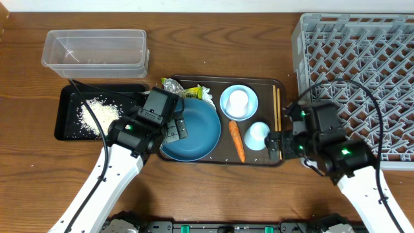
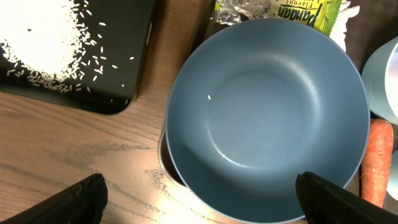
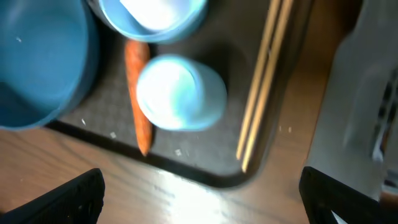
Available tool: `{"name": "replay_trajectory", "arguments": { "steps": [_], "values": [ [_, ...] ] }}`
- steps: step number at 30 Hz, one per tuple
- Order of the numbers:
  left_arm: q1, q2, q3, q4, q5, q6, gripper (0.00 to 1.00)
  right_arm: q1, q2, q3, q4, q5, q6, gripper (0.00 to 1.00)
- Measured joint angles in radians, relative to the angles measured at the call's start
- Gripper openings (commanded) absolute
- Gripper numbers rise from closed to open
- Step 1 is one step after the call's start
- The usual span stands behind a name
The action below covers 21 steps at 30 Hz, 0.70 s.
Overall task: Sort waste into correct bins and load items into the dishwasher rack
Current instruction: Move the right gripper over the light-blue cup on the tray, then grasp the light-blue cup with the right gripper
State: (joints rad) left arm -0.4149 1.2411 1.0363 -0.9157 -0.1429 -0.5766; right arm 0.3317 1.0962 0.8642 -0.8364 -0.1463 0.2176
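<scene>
I should next grab the cup (image 1: 257, 134) (image 3: 180, 93) with my right gripper across opposite outer sides and leave its ends free. Then it can go into the dishwasher rack.
White rice (image 1: 97, 115) lies heaped in the black tray (image 1: 68, 103); the clear tub (image 1: 95, 50) stands behind it. On the brown serving tray (image 1: 266, 90) are the dark blue dish (image 1: 197, 133), silver wrapper (image 1: 187, 89), small bowl (image 1: 239, 102), cup (image 1: 257, 134), carrot (image 1: 237, 140) and chopsticks (image 1: 278, 109). My left gripper (image 2: 199, 193) hangs open over the near rim of the dish (image 2: 267, 112), holding nothing. My right gripper (image 3: 200, 186) is open above the table, just in front of the cup (image 3: 180, 93) and chopsticks (image 3: 261, 93).
The grey dishwasher rack (image 1: 362, 77) fills the right side of the table, close to my right arm. A single rice grain lies in the dish, and several crumbs are scattered on the serving tray near the carrot (image 3: 138, 74).
</scene>
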Motion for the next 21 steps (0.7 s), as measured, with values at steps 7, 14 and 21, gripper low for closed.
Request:
{"name": "replay_trajectory", "arguments": {
  "steps": [7, 14, 21],
  "values": [
    [0.0, 0.0, 0.0, 0.0, 0.0, 0.0, 0.99, 0.075, 0.058, 0.014, 0.087, 0.064, 0.033, 0.99],
    [0.0, 0.0, 0.0, 0.0, 0.0, 0.0, 1.0, 0.157, 0.17, 0.014, 0.167, 0.112, 0.068, 0.99],
    [0.0, 0.0, 0.0, 0.0, 0.0, 0.0, 1.0, 0.198, 0.277, 0.014, 0.207, 0.192, 0.11, 0.99]
  ]
}}
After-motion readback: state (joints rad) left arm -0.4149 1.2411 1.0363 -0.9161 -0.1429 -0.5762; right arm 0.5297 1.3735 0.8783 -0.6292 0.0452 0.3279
